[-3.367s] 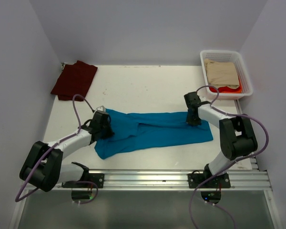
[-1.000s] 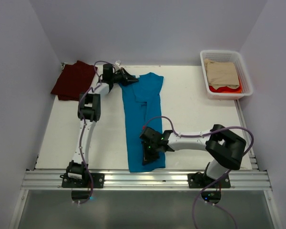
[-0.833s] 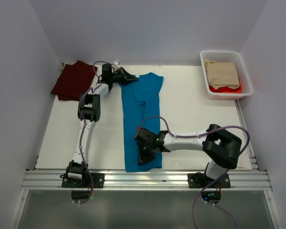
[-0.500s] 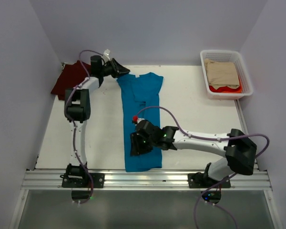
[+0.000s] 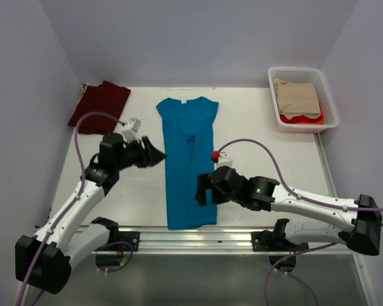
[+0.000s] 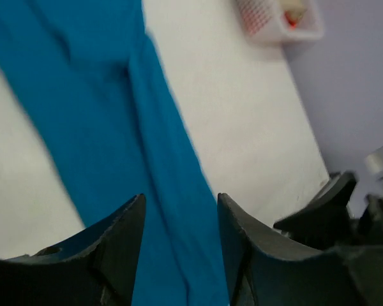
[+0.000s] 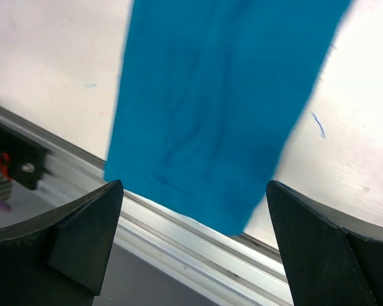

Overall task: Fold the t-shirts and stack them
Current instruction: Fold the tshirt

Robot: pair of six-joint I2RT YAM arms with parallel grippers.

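Note:
The robot's right gripper next needs to grab the teal-blue t-shirt (image 5: 187,159) at its hem corner near the front bar, to fold the t-shirt's hem toward the collar.
The teal-blue t-shirt (image 5: 187,159) lies flat as a long narrow strip, collar at the far end and hem near the front rail. The dark maroon t-shirt (image 5: 100,106) lies folded at the back left corner. My left gripper (image 5: 158,155) hovers open just left of the teal strip's middle. In the left wrist view the teal t-shirt (image 6: 108,121) shows below the left gripper (image 6: 179,207), with nothing between the jaws. My right gripper (image 5: 202,192) is wide open above the strip's lower right edge. In the right wrist view the right gripper (image 7: 193,186) frames the hem of the teal t-shirt (image 7: 223,102).
A white basket (image 5: 327,102) at the back right holds tan and orange-red cloth; the same basket (image 6: 276,27) shows far off in the left wrist view. The metal rail (image 7: 198,245) runs along the table's near edge, just below the hem.
Both grippers have opened and let go of the teal t-shirt. The left arm has drawn back from the collar to the strip's middle; the right gripper has lifted off the hem and shifted right.

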